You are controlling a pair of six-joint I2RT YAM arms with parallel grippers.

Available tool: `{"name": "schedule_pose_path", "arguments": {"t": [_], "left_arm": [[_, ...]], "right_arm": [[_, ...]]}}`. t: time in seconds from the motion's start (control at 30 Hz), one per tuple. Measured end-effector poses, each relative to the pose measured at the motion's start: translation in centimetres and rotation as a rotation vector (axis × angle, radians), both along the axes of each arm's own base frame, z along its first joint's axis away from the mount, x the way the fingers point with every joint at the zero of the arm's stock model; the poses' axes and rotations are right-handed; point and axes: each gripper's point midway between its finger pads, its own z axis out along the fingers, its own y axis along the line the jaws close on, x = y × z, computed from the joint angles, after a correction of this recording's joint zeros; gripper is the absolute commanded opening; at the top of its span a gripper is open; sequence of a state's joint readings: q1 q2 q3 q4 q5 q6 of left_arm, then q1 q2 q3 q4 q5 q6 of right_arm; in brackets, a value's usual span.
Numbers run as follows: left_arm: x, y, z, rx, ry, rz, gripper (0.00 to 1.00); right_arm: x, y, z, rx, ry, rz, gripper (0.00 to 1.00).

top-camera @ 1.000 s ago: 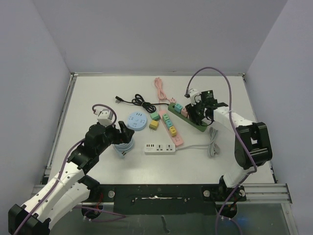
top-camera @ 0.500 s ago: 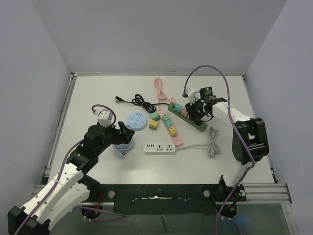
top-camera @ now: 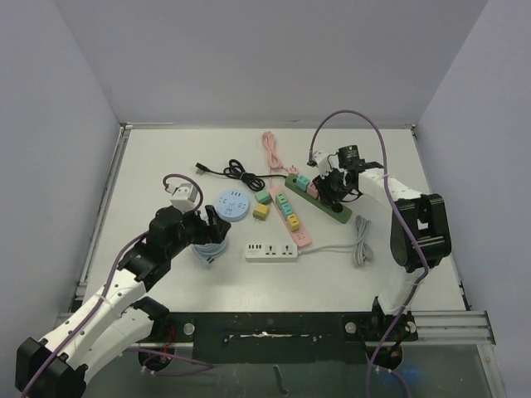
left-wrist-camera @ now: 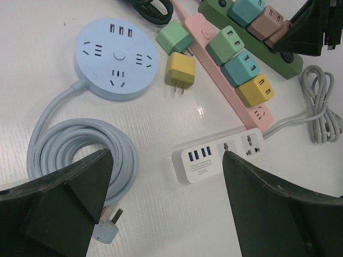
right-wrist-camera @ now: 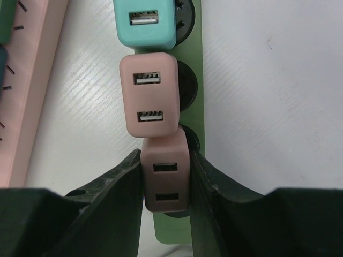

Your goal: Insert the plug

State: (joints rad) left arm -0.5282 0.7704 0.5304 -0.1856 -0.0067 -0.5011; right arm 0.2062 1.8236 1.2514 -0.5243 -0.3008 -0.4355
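Note:
The loose yellow adapter needs to be handed over, and its end opposite the prongs should stay free. My left gripper should grab the adapter by its sides next.
My right gripper (right-wrist-camera: pixel 166 184) is shut on a brownish-pink two-port plug adapter (right-wrist-camera: pixel 165 176). It holds the adapter against a round socket of the green power strip (right-wrist-camera: pixel 194 48), just below a lighter pink adapter (right-wrist-camera: pixel 149 99) and a teal one (right-wrist-camera: pixel 144 21) plugged into the same strip. How deep the held plug sits is hidden. In the top view the right gripper (top-camera: pixel 333 189) is over the green strip (top-camera: pixel 341 214). My left gripper (top-camera: pixel 211 229) is open and empty, hovering above a coiled light-blue cable (left-wrist-camera: pixel 80 144).
A round blue socket hub (left-wrist-camera: pixel 115 59), loose green (left-wrist-camera: pixel 175 38) and yellow (left-wrist-camera: pixel 180 69) adapters, a pink strip (left-wrist-camera: pixel 202 37) with several adapters, a white strip (left-wrist-camera: pixel 220 155) and a grey cable (left-wrist-camera: pixel 321 107) lie mid-table. Black (top-camera: pixel 228 172) and pink (top-camera: pixel 270 149) cables lie behind.
My right gripper has shifted slightly up and left along the green strip with the plug in it. The left arm has edged slightly to the right.

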Motion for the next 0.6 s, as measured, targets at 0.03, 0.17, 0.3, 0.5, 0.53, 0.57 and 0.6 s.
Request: {"name": "schedule_pose_path", "arguments": {"t": [0.03,0.17,0.3,0.5,0.53,0.57,0.6], "left_arm": [[0.1,0.0,-0.1,0.003,0.003,0.0,0.82],[0.3,-0.2,-0.4,0.011,0.017,0.001,0.82],[1.0,-0.6,0.0,0.031,0.029,-0.011,0.82],[2.7,-2.5,0.7,0.042,0.041,-0.042,0.82],[2.9,-3.1,0.6,0.049,0.046,-0.053,0.82],[3.0,-3.8,0.3,0.059,0.056,-0.066,0.82],[3.1,-4.6,0.1,0.069,0.064,-0.08,0.82]], "right_arm": [[0.0,0.0,0.1,0.001,-0.009,-0.002,0.05],[-0.3,0.0,0.5,0.003,-0.04,-0.024,0.39],[-0.8,-0.5,2.7,0.037,-0.069,-0.097,0.48],[0.5,-0.9,12.7,0.174,-0.354,-0.204,0.59],[0.3,-1.0,13.8,0.198,-0.393,-0.217,0.59],[0.0,-1.0,14.4,0.216,-0.413,-0.229,0.59],[-0.3,-0.9,14.7,0.233,-0.423,-0.241,0.59]]}}
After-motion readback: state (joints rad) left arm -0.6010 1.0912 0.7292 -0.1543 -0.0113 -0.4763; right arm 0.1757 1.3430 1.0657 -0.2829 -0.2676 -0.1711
